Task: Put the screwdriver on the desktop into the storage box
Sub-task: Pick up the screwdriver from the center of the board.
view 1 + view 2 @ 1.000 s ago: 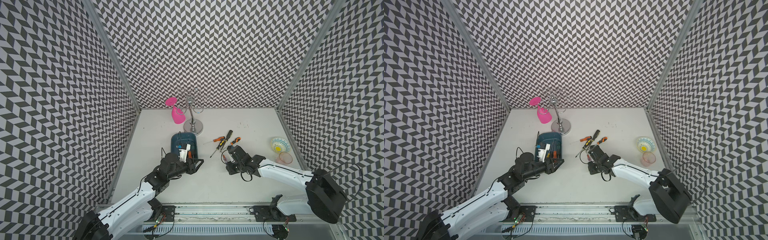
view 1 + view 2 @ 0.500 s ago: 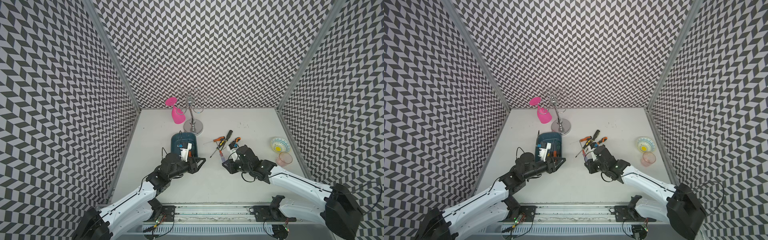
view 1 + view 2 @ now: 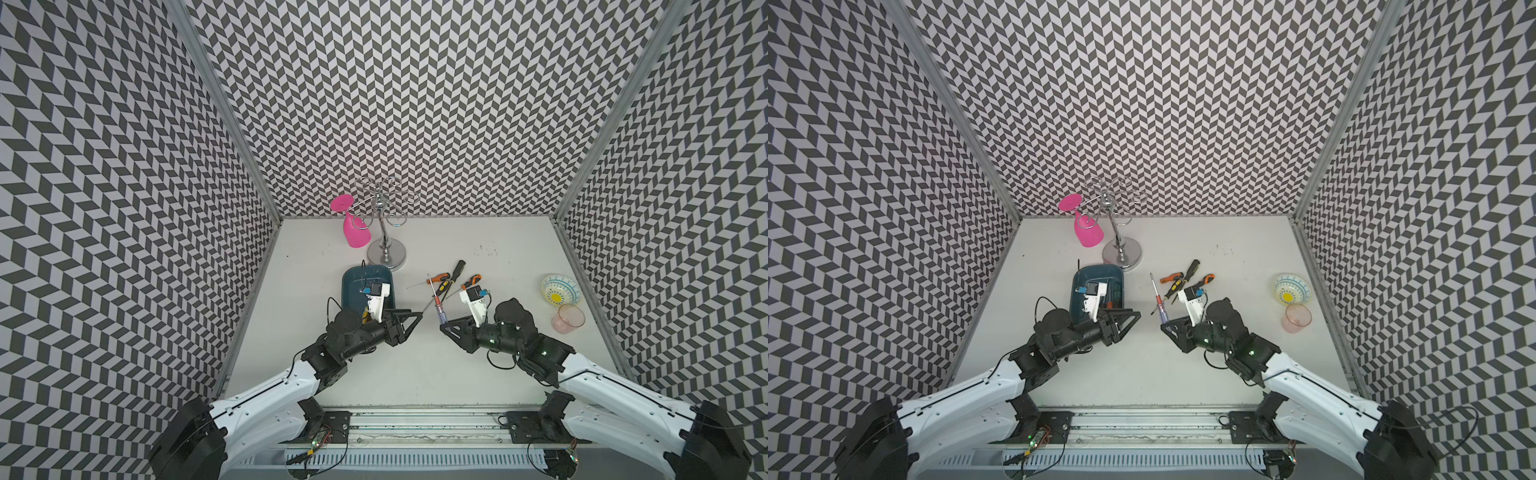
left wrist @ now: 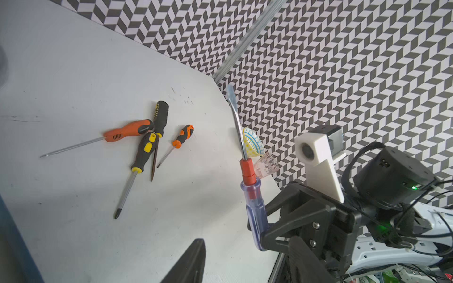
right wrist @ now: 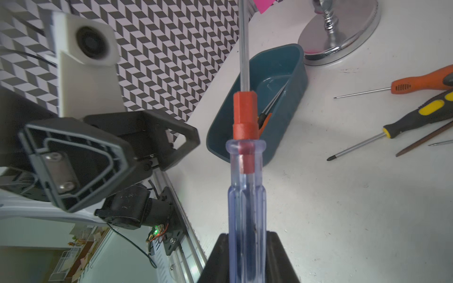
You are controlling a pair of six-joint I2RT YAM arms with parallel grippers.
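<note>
My left gripper needs to grab the screwdriver's clear blue handle point(image 3: 441, 315) near its red collar, stem pointing away. It will then lay the screwdriver lengthwise in the storage box point(image 3: 353, 282).
My right gripper point(image 3: 444, 326) is shut on the clear blue handle of a screwdriver point(image 3: 437, 305) with a red collar, held off the desktop point(image 3: 415, 374) with its shaft pointing away from the arm. The wrist view shows the handle point(image 5: 247, 196) clamped between the jaws. My left gripper point(image 3: 415, 322) faces it from the left, a short gap away, open and empty. Behind that gripper lies the dark teal storage box point(image 3: 353, 282) point(image 5: 282, 117), with an orange-and-black screwdriver point(image 5: 264, 120) inside. Several more screwdrivers point(image 3: 446, 280) point(image 4: 144, 147) lie on the desktop behind my right gripper.
A chrome stand point(image 3: 386, 249) with a pink goblet point(image 3: 355, 230) hanging on it stands just behind the box. At the right edge are a patterned bowl point(image 3: 561, 289) and a pink glass cup point(image 3: 567, 318). An aluminium rail point(image 3: 415, 419) borders the front.
My right gripper has lifted the blue-handled screwdriver off the pile and carried it left towards the middle. My left gripper has moved right towards it and its jaws have opened wider.
</note>
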